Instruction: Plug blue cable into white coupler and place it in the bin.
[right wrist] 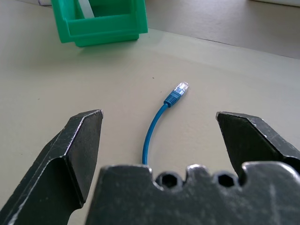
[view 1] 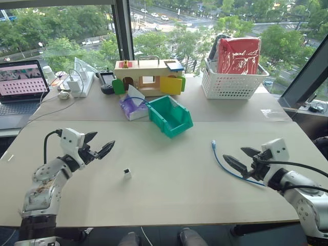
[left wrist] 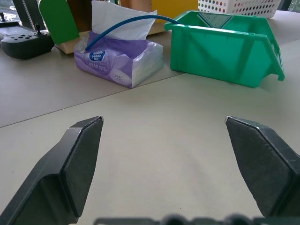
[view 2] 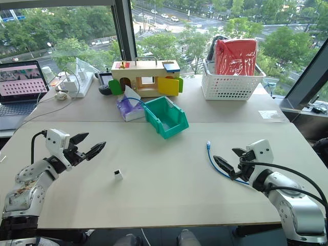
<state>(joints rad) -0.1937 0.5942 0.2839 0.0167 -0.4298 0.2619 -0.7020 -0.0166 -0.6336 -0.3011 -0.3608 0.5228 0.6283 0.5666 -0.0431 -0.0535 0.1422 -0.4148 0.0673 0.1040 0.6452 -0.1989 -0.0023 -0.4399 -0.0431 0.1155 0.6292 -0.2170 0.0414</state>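
The cord trails slack across the table, so I should grab the blue cable next with my right gripper by the ribbed boot behind its clear plug.
The blue cable lies on the table at the right, its clear plug pointing toward the far side. My right gripper hovers open just behind the cable's near end, and the cord runs out between its fingers untouched. Left of centre, the tiny white coupler stands alone on the table. Above and to the left of the coupler is my left gripper, open and holding nothing. The teal-green bin sits at the middle far side, tilted, with its opening facing up.
A purple tissue box sits beside the bin, and another blue cord arches over it to the bin's rim. Behind are a wooden box with coloured doors, a white basket with a red bag, chargers and a laptop.
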